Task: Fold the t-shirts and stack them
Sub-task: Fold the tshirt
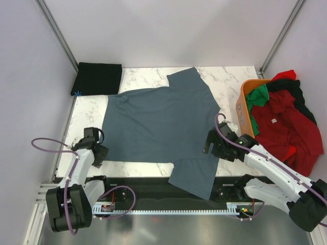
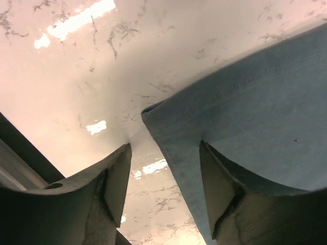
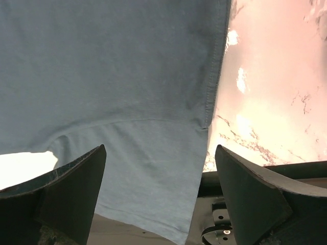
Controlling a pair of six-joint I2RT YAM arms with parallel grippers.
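Next, my right gripper grabs the grey-blue t-shirt [image 1: 158, 122] by the end of its near overhanging sleeve [image 1: 191, 189], to fold that side over the t-shirt's body.
A grey-blue t-shirt [image 1: 158, 122] lies spread flat on the marble table; one sleeve points to the far edge and the other [image 1: 194, 176] hangs over the near edge. My left gripper [image 1: 98, 154] is open at the shirt's near-left hem corner [image 2: 153, 115], which lies between its fingers [image 2: 118, 181]. My right gripper [image 1: 210, 144] is open low over the near-right part of the shirt, above the sleeve seam [image 3: 153, 153]. A folded black t-shirt [image 1: 97, 79] lies at the far left corner.
An orange basket [image 1: 244, 104] at the right edge holds red, green and black t-shirts [image 1: 283, 120] that spill over its side. Grey walls enclose the table. A metal rail [image 1: 168, 206] runs along the near edge between the arm bases.
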